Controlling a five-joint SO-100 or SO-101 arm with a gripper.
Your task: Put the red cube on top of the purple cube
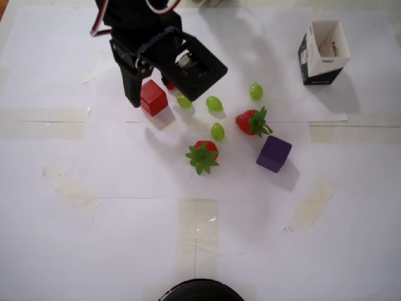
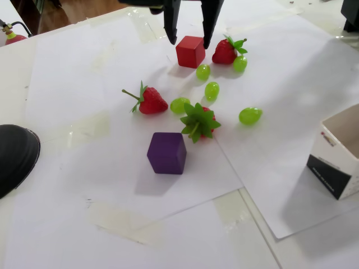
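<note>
My gripper grabs the red cube [image 1: 153, 98] by its opposite sides next, to set it on top of the purple cube [image 1: 274, 153].
The red cube [image 1: 153, 98] [image 2: 190, 51] rests on the white paper near the back of the table. My black gripper [image 1: 150, 94] [image 2: 189, 43] is open and hangs right over it, one finger on each side, with gaps between the fingers and the cube faces. In the fixed view the fingertips [image 2: 171, 40] reach about the level of the cube's top edge. The purple cube [image 1: 274, 153] [image 2: 167, 152] sits alone, well away from the gripper, to the lower right in the overhead view.
Toy strawberries [image 1: 252, 121] [image 1: 202, 156] [image 2: 226, 51] and several green grapes [image 1: 214, 103] [image 2: 211, 90] lie between the two cubes. An open black-and-white paper box [image 1: 324, 51] [image 2: 339, 162] stands at one side. A black round object [image 2: 14, 157] sits at the table edge.
</note>
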